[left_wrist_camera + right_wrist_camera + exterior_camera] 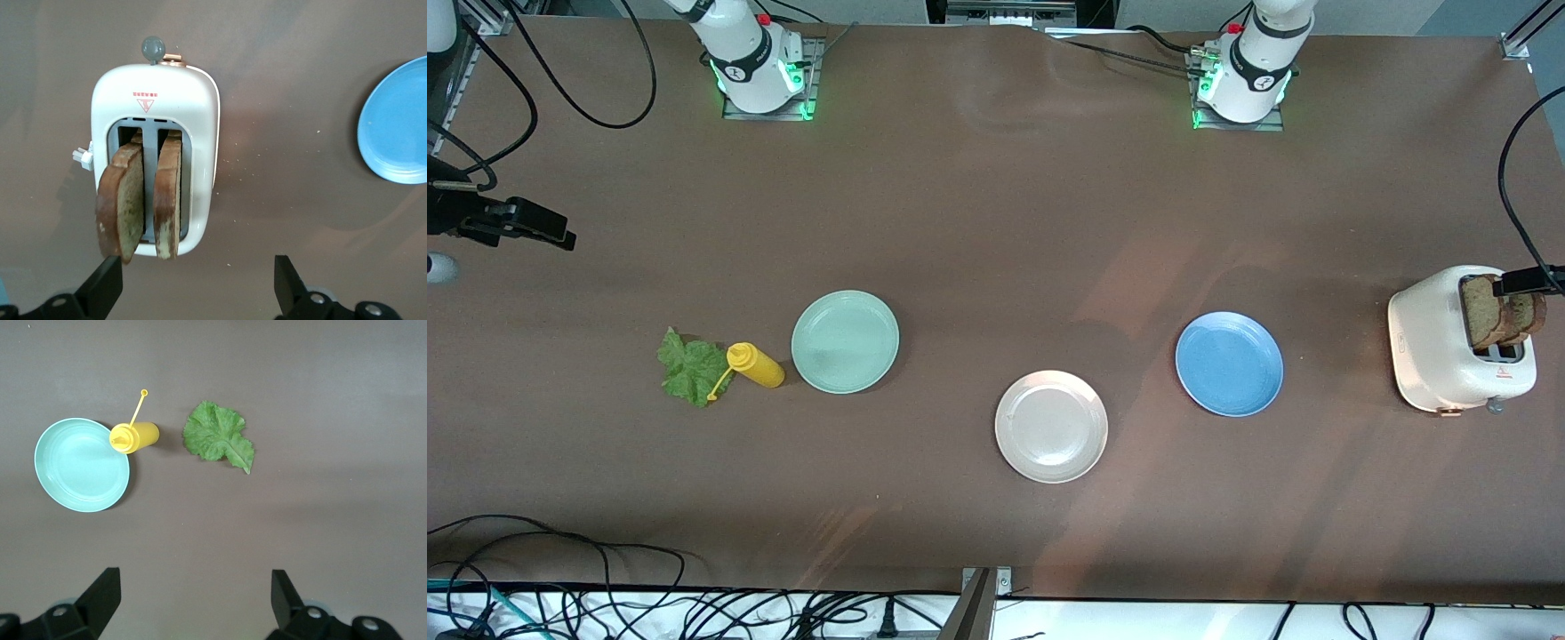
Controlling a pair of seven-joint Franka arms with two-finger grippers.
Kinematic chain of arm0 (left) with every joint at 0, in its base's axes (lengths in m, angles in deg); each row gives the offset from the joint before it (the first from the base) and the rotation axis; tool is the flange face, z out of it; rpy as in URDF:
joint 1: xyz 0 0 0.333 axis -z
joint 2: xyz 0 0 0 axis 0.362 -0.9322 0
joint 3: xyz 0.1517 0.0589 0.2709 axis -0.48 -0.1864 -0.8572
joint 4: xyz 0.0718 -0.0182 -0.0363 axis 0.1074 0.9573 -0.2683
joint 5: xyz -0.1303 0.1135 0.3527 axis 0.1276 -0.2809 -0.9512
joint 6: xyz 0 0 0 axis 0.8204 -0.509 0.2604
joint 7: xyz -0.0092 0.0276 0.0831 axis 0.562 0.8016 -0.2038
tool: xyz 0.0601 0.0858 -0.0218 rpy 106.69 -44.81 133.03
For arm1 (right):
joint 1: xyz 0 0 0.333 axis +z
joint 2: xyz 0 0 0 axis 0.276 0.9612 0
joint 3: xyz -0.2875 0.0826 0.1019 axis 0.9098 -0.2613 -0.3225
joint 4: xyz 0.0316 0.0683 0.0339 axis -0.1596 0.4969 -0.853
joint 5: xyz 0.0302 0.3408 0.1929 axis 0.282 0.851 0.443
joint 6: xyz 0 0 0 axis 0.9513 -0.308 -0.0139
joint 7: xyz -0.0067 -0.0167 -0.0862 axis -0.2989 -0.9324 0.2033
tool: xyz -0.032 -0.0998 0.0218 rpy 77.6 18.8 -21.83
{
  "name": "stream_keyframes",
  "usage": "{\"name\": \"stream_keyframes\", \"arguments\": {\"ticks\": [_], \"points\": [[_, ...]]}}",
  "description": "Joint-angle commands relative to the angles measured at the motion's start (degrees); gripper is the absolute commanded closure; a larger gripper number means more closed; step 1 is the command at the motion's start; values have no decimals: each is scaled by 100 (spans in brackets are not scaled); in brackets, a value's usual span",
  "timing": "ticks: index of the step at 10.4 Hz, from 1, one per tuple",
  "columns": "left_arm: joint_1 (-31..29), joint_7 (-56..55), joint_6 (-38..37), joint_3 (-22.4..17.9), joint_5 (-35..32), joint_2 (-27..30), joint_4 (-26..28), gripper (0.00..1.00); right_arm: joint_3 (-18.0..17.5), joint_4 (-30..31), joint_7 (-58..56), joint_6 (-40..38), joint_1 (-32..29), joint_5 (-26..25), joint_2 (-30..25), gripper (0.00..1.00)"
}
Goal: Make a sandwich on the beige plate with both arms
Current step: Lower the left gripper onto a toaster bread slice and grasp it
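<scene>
A bread slice is next for my left gripper, which will grip it by its exposed top crust (1483,293) to start the sandwich on the beige plate (1051,427).
Two brown toast slices (1498,311) (123,200) stand upright in the slots of a white toaster (1440,347) (157,100) at the left arm's end of the table. My left gripper (1528,283) (197,273) hangs open over them, touching nothing. The green lettuce leaf (689,366) (219,437) lies flat toward the right arm's end. My right gripper (551,231) (193,587) is open and empty, high over the table by that end. The beige plate (1051,427) sits bare mid-table, nearer the front camera than the other plates.
A yellow squeeze bottle (756,364) (133,437) lies on its side between the lettuce and a mint-green plate (845,341) (81,465). A blue plate (1229,363) (400,130) sits between the beige plate and the toaster. Cables run along the table's edges.
</scene>
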Motion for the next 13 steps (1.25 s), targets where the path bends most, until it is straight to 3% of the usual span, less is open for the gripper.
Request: {"name": "stream_keyframes", "arguments": {"ticks": [1,5,6,9,11,13], "points": [[2,138,146,44,-366,-342,-5,0,-17,-77,-79,-16,-15,-64,24,0],[2,129,137,44,-702,-720,13,0,-17,-104,-79,-16,3,-64,15,0],[2,129,120,44,-702,-738,22,9,-26,-104,-79,-16,3,-56,15,0],[2,112,84,44,-702,-747,22,69,-44,-112,-70,-16,20,-56,15,0],[2,138,14,18,-1033,-739,22,96,-53,-113,-52,-16,38,-56,15,0],[-7,427,-4,18,-1150,-712,-22,100,-44,-113,-70,-25,38,-56,15,0]]}}
